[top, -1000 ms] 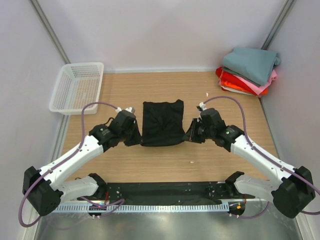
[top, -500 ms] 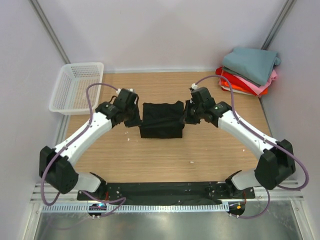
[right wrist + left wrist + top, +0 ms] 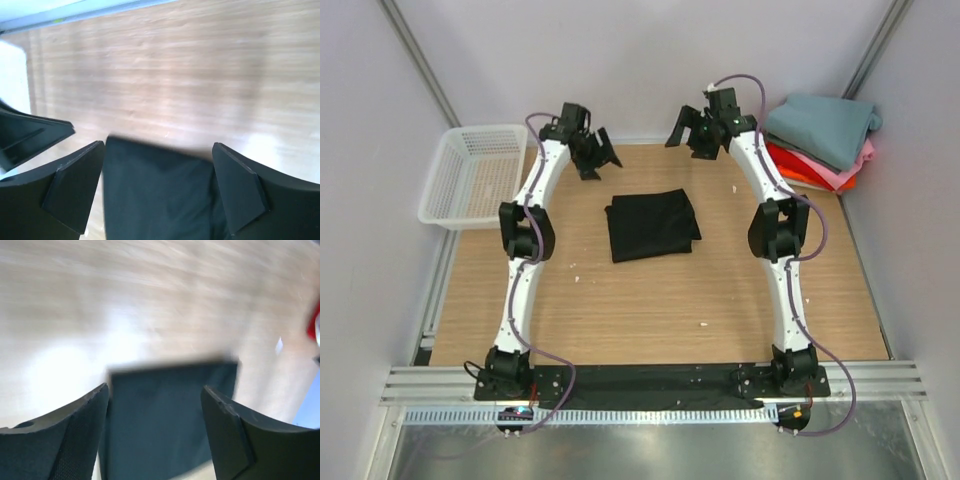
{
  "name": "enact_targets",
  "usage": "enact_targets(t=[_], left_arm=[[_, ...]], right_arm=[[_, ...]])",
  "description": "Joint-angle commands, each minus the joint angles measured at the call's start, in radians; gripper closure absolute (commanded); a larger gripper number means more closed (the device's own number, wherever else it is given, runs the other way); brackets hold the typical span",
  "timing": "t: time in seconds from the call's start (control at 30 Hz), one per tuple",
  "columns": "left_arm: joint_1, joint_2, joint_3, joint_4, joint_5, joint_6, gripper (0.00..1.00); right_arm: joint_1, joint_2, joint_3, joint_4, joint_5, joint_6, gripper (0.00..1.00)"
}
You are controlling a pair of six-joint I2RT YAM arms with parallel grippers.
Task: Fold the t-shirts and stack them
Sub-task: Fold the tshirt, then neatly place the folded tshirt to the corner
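Note:
My right gripper should next grab the folded black t-shirt by its side edge facing the stack (image 3: 692, 217) (image 3: 221, 209), so that it can lay the t-shirt folded on top.
A plain black t-shirt (image 3: 651, 225) lies folded in a rough square on the middle of the wooden table, free of both grippers. My left gripper (image 3: 600, 162) hangs open above the table's far edge, to the shirt's far left. My right gripper (image 3: 687, 141) hangs open at the far right of it. In the left wrist view the black t-shirt (image 3: 165, 415) shows between and below the open left gripper (image 3: 155, 427). The right wrist view has the black t-shirt (image 3: 160, 195) under the open right gripper (image 3: 157, 187). Folded t-shirts (image 3: 818, 140), teal-grey over pink, red-orange and white, are stacked at the back right corner.
A white mesh basket (image 3: 472, 176) stands at the back left, half over the table's edge. Grey walls close in the table on three sides. Both arms stretch tall from their bases (image 3: 650, 385) at the near edge. A few white specks (image 3: 703, 324) lie on the wood.
Both grippers have opened, let go of the black t-shirt and moved away to the far edge. The shirt now lies folded shorter, slightly turned.

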State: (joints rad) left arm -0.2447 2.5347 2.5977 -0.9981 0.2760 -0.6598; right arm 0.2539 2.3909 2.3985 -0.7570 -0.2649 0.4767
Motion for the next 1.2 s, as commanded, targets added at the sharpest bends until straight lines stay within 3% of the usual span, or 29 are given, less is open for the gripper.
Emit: enact_targets(t=[0.0,0.03,0.07,0.1,0.13,0.23,0.37,0.53,0.77,1.03,1.17], left_arm=[[0.064,0.073,0.117,-0.124,0.161,-0.058,0.24],[0.067,0.015,0.016,-0.061,0.152,-0.063,0.24],[0.067,-0.108,-0.218,0.014,0.126,-0.067,0.23],[0.067,-0.179,-0.325,0.152,0.117,-0.069,0.21],[0.067,-0.229,-0.467,0.191,0.105,-0.061,0.2],[0.065,-0.326,-0.534,0.182,0.075,-0.028,0.21],[0.048,-0.393,-0.638,0.145,0.042,0.031,0.23],[0.028,-0.471,-0.862,0.236,0.043,0.043,0.25],[0.027,-0.467,-0.978,0.283,0.042,0.052,0.28],[0.021,-0.386,-0.966,0.306,0.06,0.049,0.31],[0.01,-0.363,-0.97,0.317,0.065,0.045,0.32]], right_arm=[[-0.025,0.099,0.245,-0.142,-0.135,-0.032,0.04],[-0.028,0.068,0.12,-0.099,-0.14,-0.03,0.04],[-0.028,-0.028,0.009,-0.037,-0.145,-0.024,0.04],[-0.03,-0.095,-0.113,0.11,-0.145,-0.017,0.04],[-0.039,-0.145,-0.316,0.173,-0.149,-0.013,0.03],[-0.056,-0.233,-0.497,0.249,-0.186,-0.021,0.0],[-0.07,-0.237,-0.607,0.271,-0.226,-0.047,0.0],[-0.071,-0.187,-0.679,0.32,-0.234,-0.039,0.01],[-0.047,-0.104,-0.711,0.377,-0.281,0.002,0.08],[0.047,-0.137,-0.972,0.623,-0.41,0.109,0.18],[0.039,-0.133,-1.0,0.679,-0.433,0.135,0.24]])
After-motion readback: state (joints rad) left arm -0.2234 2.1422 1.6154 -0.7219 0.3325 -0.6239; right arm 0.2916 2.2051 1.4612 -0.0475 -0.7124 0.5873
